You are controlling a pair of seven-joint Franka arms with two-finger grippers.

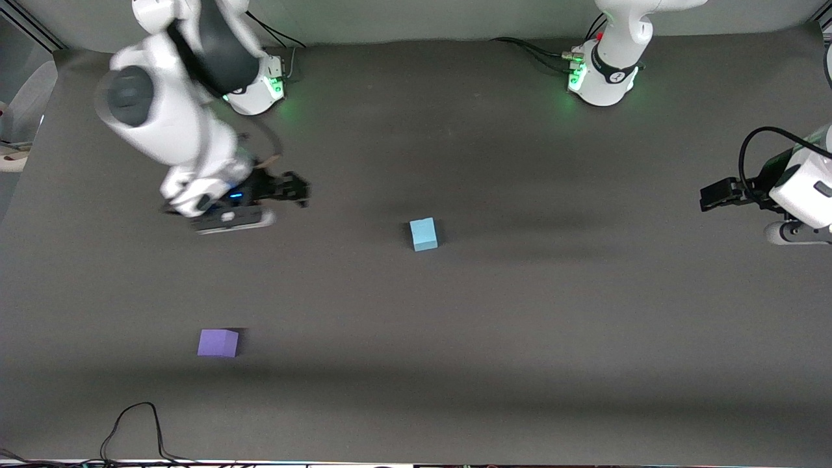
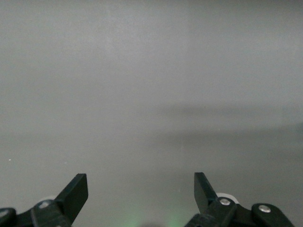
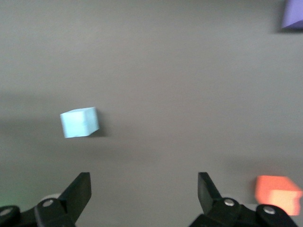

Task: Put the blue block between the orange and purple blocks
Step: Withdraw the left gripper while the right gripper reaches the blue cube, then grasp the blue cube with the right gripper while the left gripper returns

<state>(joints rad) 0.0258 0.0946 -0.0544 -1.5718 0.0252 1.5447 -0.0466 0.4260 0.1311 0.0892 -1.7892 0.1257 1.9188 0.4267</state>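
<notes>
The light blue block needs to go between the orange block and the purple block. My right gripper should grab it by its opposite sides next.
The light blue block sits on the dark mat near the table's middle and also shows in the right wrist view. The purple block lies nearer the front camera, toward the right arm's end, and is cut by the frame's edge in the right wrist view. The orange block shows only in the right wrist view; the right arm hides it in the front view. My right gripper hangs open and empty over the mat beside the blue block. My left gripper waits open and empty at its own end.
The two arm bases stand along the table's edge farthest from the front camera. A black cable loops over the mat's edge nearest that camera, close to the purple block.
</notes>
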